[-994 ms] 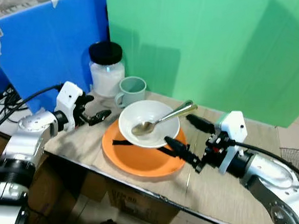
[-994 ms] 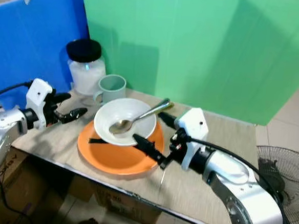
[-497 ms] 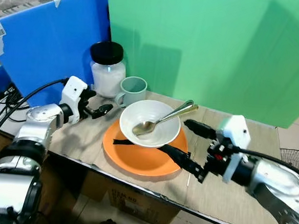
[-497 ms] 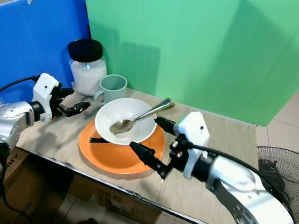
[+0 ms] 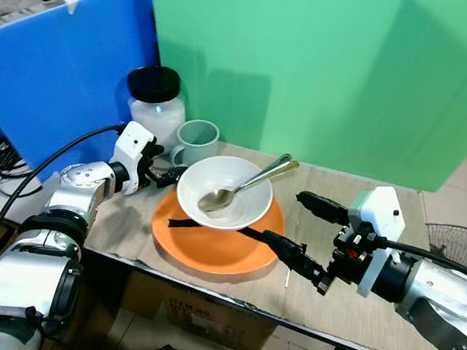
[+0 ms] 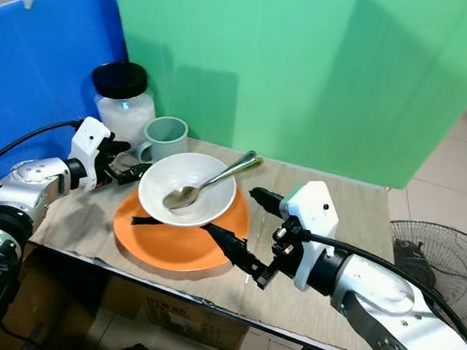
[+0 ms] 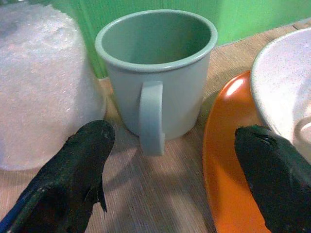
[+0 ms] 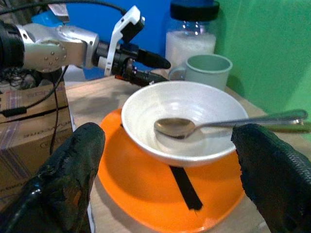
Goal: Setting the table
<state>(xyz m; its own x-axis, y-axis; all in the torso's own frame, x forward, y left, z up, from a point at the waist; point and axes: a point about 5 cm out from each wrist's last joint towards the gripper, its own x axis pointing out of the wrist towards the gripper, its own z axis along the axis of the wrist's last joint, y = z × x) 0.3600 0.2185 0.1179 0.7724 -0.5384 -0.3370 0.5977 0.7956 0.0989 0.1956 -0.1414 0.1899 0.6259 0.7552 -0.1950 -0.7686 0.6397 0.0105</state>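
The jar (image 5: pixel 154 109) and the bowl crowd the mug on both sides, so my left gripper will next grab the mug by the handle (image 5: pixel 177 155), which sticks out.
An orange plate (image 5: pixel 212 246) lies on the table with a white bowl (image 5: pixel 243 212) on it. A metal spoon (image 5: pixel 249 182) rests in the bowl, handle pointing to the far right. A black strip (image 5: pixel 183 224) lies across the plate under the bowl. A grey-green mug (image 7: pixel 155 73) stands behind the plate's left edge, next to a jar (image 5: pixel 154 109) with a black lid. My left gripper (image 7: pixel 172 143) is open, its fingers either side of the mug's handle and short of it. My right gripper (image 5: pixel 284 217) is open at the plate's right edge, one finger over the rim.
A blue panel (image 5: pixel 56 74) stands at the left and a green backdrop (image 5: pixel 328 77) behind the table. The table's front edge (image 5: pixel 209 289) runs close below the plate. A cardboard box (image 5: pixel 207 329) sits under the table, and a fan (image 6: pixel 421 244) stands on the floor at the right.
The camera has shifted a little. My left gripper has moved right, up to the mug's handle. My right gripper has drawn back slightly from the bowl toward the plate's right edge.
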